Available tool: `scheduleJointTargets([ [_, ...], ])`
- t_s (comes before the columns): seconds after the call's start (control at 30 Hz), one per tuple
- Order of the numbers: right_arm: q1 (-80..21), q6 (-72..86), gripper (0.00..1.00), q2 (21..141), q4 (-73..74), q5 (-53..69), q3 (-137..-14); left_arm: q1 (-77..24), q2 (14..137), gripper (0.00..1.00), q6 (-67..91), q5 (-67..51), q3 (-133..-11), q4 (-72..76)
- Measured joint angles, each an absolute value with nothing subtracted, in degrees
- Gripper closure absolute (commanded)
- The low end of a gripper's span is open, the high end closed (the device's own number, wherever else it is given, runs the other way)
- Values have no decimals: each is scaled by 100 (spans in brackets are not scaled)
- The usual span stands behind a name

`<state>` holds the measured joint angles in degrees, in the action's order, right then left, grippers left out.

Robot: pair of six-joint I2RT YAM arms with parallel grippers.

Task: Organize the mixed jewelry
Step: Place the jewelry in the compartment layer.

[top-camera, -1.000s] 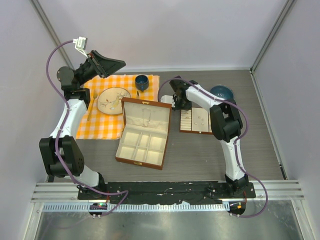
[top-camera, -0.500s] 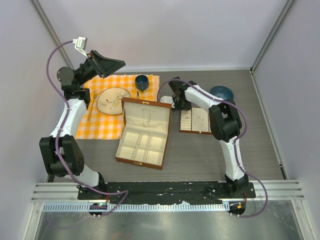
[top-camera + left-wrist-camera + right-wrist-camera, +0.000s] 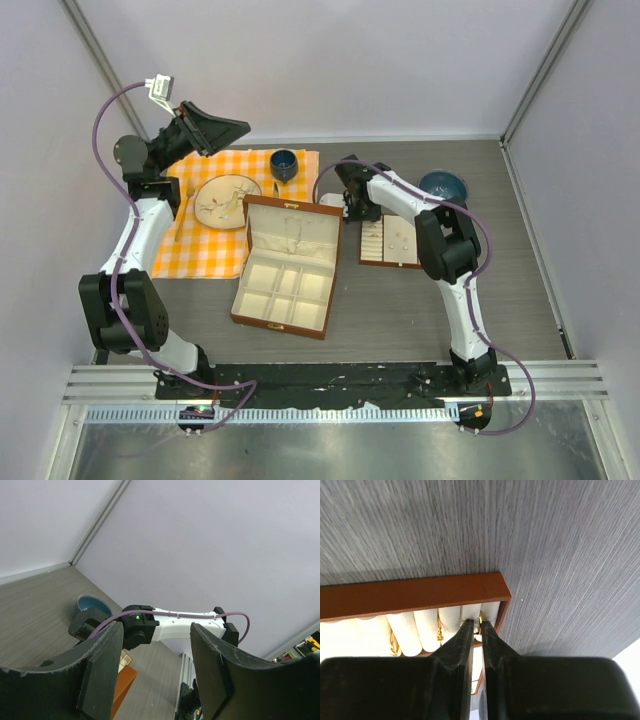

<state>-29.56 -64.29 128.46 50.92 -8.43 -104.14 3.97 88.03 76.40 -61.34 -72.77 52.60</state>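
The small gold ring sits between two cream rolls and would stay in its slot, so the robot's right gripper should open now.
My right gripper point(image 3: 354, 206) is down at the far left corner of a small brown ring tray point(image 3: 389, 262). In the right wrist view its fingers point(image 3: 476, 623) are nearly closed on a small gold ring point(image 3: 480, 620), held at a slot between the tray's cream rolls point(image 3: 410, 630). Two more gold rings point(image 3: 440, 631) sit in other slots. A thin silver chain point(image 3: 290, 235) lies in the lid of the open brown jewelry box point(image 3: 246, 218). My left gripper point(image 3: 215, 125) is open and empty, raised high over the checkered cloth; it also shows in the left wrist view point(image 3: 155, 655).
A yellow checkered cloth point(image 3: 200, 250) at the left holds a plate point(image 3: 226, 198), a gold spoon point(image 3: 188, 195) and a dark blue cup point(image 3: 284, 163). A blue bowl point(image 3: 445, 184) stands behind the ring tray. The box has several cream compartments point(image 3: 285, 290).
My right gripper has shifted very slightly at the tray's far left corner. The left arm has not moved.
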Motion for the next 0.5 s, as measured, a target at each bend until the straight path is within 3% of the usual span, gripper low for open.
scheduleJointTargets([
  [0.43, -2967, -6335, 87, 12853, 5085, -895, -10427, 425, 8803, 40, 7695, -6134, -7249, 5330],
  [0.5, -2967, -6289, 76, 12851, 5085, -893, -10431, 425, 8803, 40, 7714, -6134, -7247, 5336],
])
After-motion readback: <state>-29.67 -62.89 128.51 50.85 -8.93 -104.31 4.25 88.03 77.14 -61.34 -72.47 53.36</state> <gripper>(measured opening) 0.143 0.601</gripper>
